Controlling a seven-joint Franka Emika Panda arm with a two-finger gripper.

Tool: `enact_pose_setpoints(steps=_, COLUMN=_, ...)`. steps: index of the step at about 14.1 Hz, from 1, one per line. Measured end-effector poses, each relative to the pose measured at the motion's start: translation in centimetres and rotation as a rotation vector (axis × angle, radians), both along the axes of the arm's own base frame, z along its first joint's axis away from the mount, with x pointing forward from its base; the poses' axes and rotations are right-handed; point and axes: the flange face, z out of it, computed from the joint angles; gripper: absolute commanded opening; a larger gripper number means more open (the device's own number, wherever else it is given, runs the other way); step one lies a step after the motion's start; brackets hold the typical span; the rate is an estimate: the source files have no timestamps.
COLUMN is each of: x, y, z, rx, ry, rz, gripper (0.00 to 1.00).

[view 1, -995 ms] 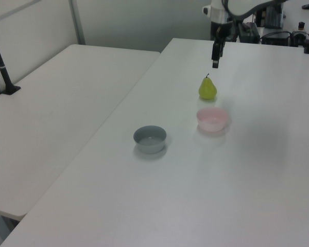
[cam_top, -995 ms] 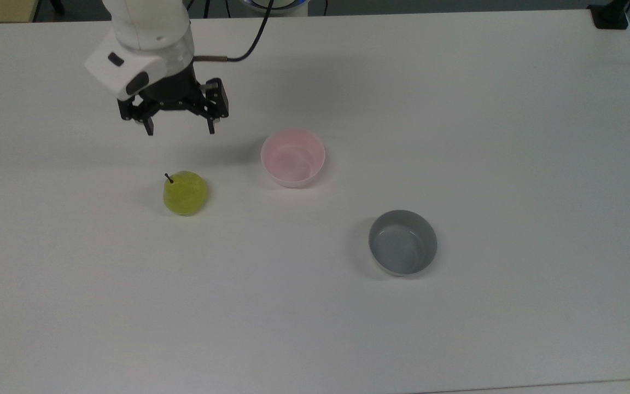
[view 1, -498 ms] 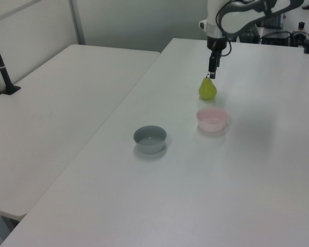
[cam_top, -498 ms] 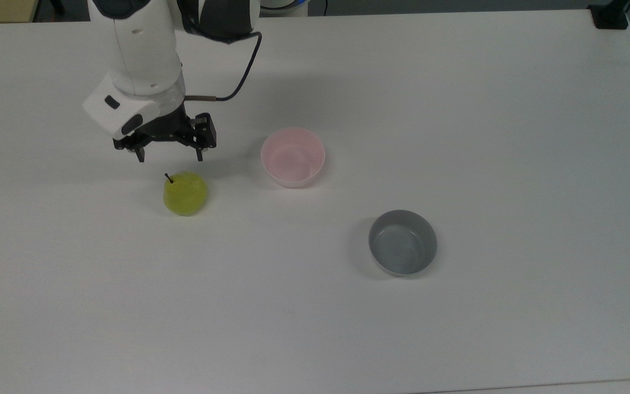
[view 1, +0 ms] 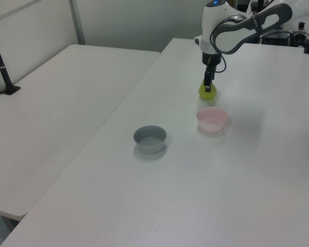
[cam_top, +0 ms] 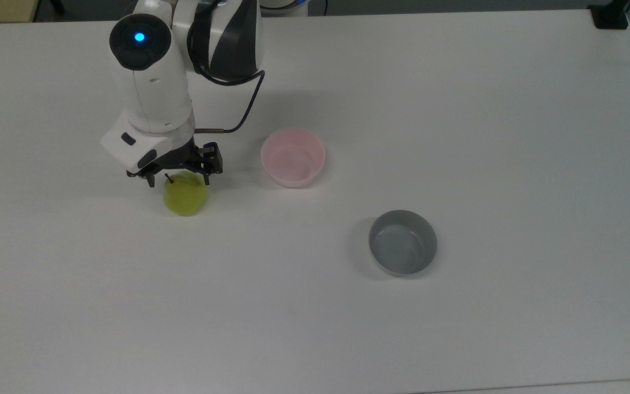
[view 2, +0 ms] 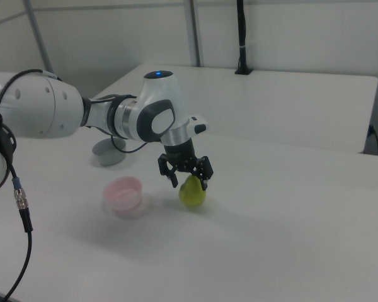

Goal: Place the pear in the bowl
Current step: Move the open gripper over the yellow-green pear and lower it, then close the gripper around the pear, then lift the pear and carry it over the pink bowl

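Observation:
My gripper will next grab the yellow-green pear by its narrow upper part (view 1: 206, 84) to put it in the pink bowl (view 1: 212, 119).
The yellow-green pear (cam_top: 186, 199) stands upright on the white table, its dark stem pointing up. My gripper (cam_top: 178, 180) is open and lowered over the pear's top, one finger on each side of its upper part; I cannot tell whether they touch it. In the right view the gripper (view 2: 190, 184) straddles the pear (view 2: 192, 195). In the left view the gripper (view 1: 207, 87) hides the top of the pear (view 1: 207, 93). The pale pink bowl (cam_top: 293, 157) sits empty to the top view's right of the pear, apart from it, and shows in the other views too (view 1: 212, 119) (view 2: 124, 192).
An empty grey bowl (cam_top: 402, 242) stands farther toward the top view's lower right. A second white table (view 1: 51, 103) adjoins on the left view's left, with a black post (view 1: 2, 67) clamped at its edge. The arm's cable (cam_top: 246, 106) hangs behind the wrist.
The gripper has come down and toward the pear, from above and behind it to straddling its top. Pear and bowls have not moved.

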Motion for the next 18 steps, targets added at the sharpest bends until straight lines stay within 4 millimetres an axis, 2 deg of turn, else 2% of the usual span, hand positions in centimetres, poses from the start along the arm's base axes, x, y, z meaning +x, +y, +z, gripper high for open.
enact_pose_setpoints(steps=4, x=0.1, y=0.1, z=-0.5, rx=-0.009, ry=0.002, rz=0.009, gripper=1.0)
enact_pose_setpoints(steps=6, x=0.2, y=0.2, z=-1.0, rx=-0.009, ry=0.001, rz=0.011, gripper=0.86)
enact_pose_setpoints(steps=8, x=0.4, y=0.2, z=-1.3, rx=-0.009, ry=-0.007, rz=0.013, gripper=0.57)
enact_pose_setpoints(steps=9, x=0.4, y=0.2, z=-1.4, rx=-0.01, ry=-0.007, rz=0.014, gripper=0.47)
enact_pose_setpoints(steps=11, x=0.5, y=0.2, z=-1.2, rx=-0.01, ry=-0.01, rz=0.014, gripper=0.38)
enact_pose_setpoints(steps=18, x=0.6, y=0.2, z=-0.7, rx=-0.012, ry=-0.019, rz=0.015, gripper=0.37)
